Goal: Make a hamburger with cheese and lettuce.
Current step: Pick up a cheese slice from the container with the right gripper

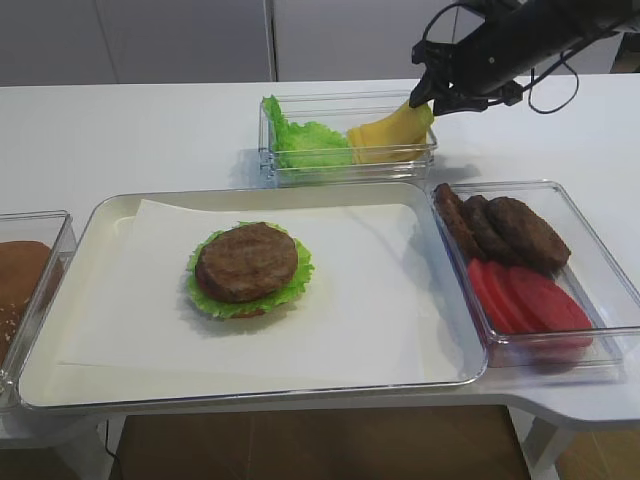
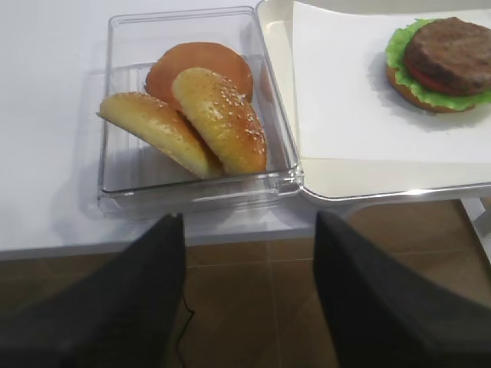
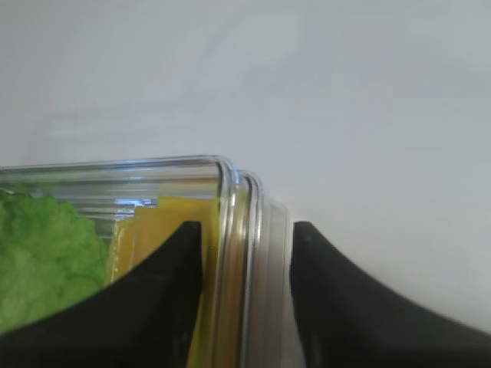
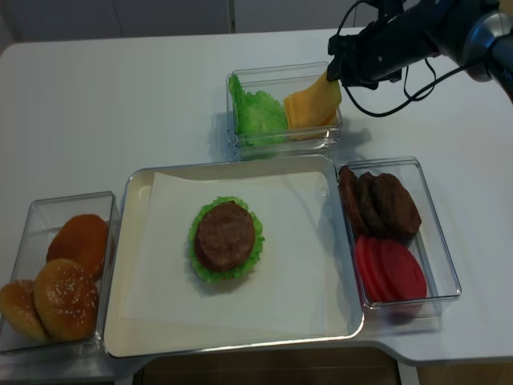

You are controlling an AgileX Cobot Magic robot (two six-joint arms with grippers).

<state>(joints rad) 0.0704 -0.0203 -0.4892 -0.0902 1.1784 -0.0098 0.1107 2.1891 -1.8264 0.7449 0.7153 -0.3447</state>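
The top slice's raised corner (image 4: 326, 81) stands up by the side of the box, the rest lies on the pile, so my right gripper will pinch the cheese there next.
The hamburger (image 1: 248, 265) sits on the white paper in the tray (image 1: 90, 225): a brown patty on top, over a frilly green lettuce (image 1: 205, 298) rim and a bun base. It also shows in the left wrist view (image 2: 441, 57). The only cheese in view is a curled pile of yellow slices (image 1: 385, 135) in the clear back box, next to loose lettuce leaves (image 1: 300, 140). My right gripper (image 1: 425, 100) is open at the box's right end. In its wrist view, the right gripper (image 3: 245, 226) has one finger inside against the cheese (image 3: 173, 218) and one outside the wall. My left gripper (image 2: 249, 218) is open and empty.
A clear box (image 1: 590, 250) at the right holds overlapping patties (image 1: 500, 230) and tomato slices (image 1: 525, 300). A clear box (image 2: 115, 153) at the left holds buns (image 2: 215, 115). The left gripper hangs over the brown floor, just off the table's front edge.
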